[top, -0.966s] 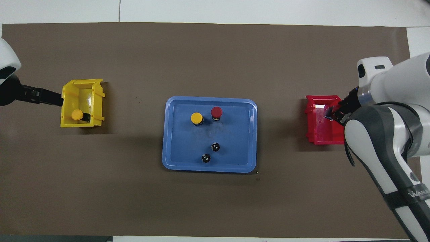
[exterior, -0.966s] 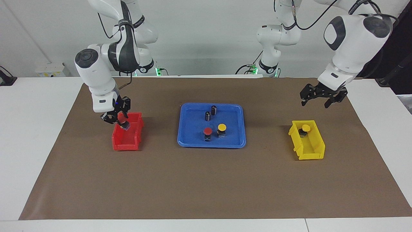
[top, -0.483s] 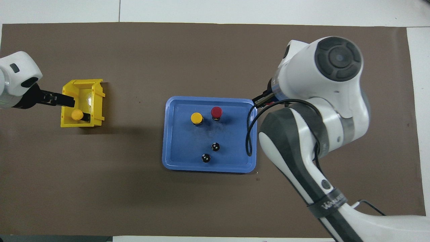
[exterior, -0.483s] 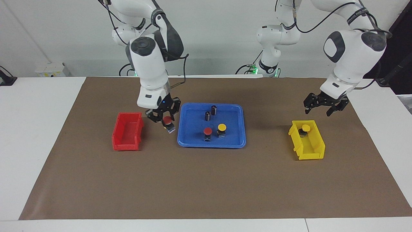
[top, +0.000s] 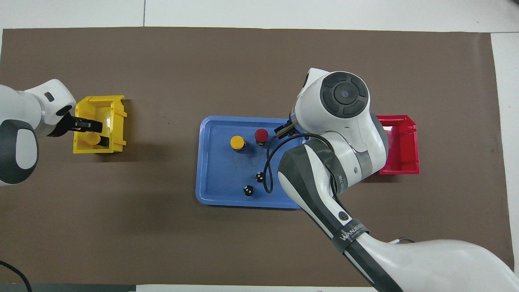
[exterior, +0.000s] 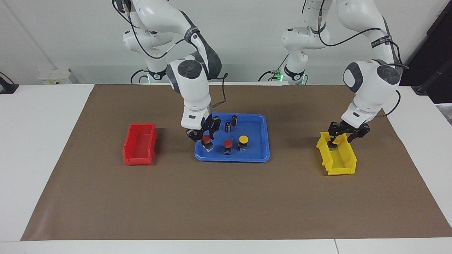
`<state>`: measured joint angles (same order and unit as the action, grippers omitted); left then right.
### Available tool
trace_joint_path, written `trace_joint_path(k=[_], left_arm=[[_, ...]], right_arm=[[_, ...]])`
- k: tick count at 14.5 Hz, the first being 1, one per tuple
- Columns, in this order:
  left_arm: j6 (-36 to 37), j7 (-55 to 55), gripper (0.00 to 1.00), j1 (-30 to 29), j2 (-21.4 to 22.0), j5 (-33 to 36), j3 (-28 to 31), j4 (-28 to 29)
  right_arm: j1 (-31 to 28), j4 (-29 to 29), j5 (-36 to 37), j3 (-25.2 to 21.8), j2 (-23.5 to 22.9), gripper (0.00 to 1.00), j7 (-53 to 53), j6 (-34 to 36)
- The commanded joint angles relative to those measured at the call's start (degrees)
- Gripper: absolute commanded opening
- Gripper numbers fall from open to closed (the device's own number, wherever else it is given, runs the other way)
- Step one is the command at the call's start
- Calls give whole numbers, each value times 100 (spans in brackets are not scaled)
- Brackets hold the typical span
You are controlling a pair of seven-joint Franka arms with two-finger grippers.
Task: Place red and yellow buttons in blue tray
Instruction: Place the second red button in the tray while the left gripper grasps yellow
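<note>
The left gripper picks up the button by its dark body [top: 104, 141] next, to place the last yellow button in the blue tray [top: 202, 162].
My right gripper [exterior: 204, 136] is shut on a red button [exterior: 207, 141] and holds it low over the blue tray [exterior: 255, 157], at the tray's end toward the right arm. In the overhead view my arm hides that button. A red button [exterior: 228, 143] [top: 261, 134] and a yellow button [exterior: 243, 139] [top: 237, 142] stand in the tray [top: 202, 162]. My left gripper [exterior: 342, 135] is open and lowered to just above the yellow bin [exterior: 339, 161], which holds a yellow button [top: 92, 139].
Two capless dark cylinders [exterior: 227, 127] [exterior: 235, 120] stand in the tray, nearer to the robots than the buttons. A red bin [exterior: 139, 145] sits empty toward the right arm's end. Brown paper covers the table.
My right gripper lifted the red button out of the red bin and carried it over the blue tray. My left gripper came down to just above the yellow bin.
</note>
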<state>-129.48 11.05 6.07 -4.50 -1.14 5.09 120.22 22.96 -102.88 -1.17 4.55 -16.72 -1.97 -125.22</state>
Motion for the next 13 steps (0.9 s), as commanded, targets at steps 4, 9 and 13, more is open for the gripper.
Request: trace_joint_path(k=[4,9,13], left_arm=[[-218,29,71,-115,72,0,-43,309],[-560,-111,71,-62,20,0,-43,528],[-456,-129,1,-71,-42,0,-43,424]], right_arm=[[130,-513,-59,-16,116,19,21,-415],[139,-707,-50,-16,64,56,30,-671],[69,-445,-32,-51,168,100,47,-374]])
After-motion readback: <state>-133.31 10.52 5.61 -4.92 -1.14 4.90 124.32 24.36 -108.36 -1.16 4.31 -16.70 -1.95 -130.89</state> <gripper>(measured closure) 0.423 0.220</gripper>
